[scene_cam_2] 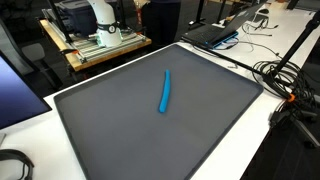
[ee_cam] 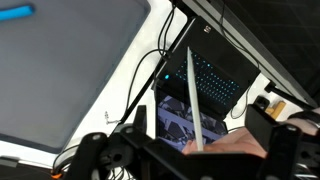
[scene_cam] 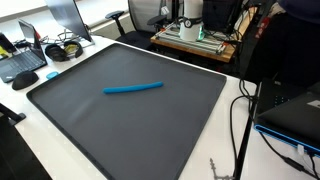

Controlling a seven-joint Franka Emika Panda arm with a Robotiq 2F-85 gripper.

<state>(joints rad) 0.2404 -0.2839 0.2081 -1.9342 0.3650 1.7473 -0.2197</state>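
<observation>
A hand holds the white rod by its lower part [ee_cam: 197, 120] at fingertip depth, with fingers on either side, so my gripper closes on the rod next.
A blue marker-like stick [scene_cam: 133, 88] lies on a large dark grey mat [scene_cam: 100, 125], near its middle, in both exterior views [scene_cam_2: 165, 92]. In the wrist view only its end shows, at the top left corner [ee_cam: 15, 12], on the mat [ee_cam: 60, 70]. My gripper [ee_cam: 200, 125] shows only in the wrist view. Its two dark fingers stand wide apart and hold nothing. It hangs beyond the mat's edge, over an open laptop [ee_cam: 205, 75] and cables, far from the blue stick. A thin white rod [ee_cam: 194, 95] crosses between the fingers.
The robot base [scene_cam: 190, 20] stands on a wooden stand behind the mat [scene_cam_2: 100, 20]. An open laptop [scene_cam_2: 215, 33] and black cables [scene_cam_2: 285, 80] lie beside the mat. Another laptop [scene_cam: 20, 65] and headphones [scene_cam: 65, 48] sit on the white table. Office chairs stand behind.
</observation>
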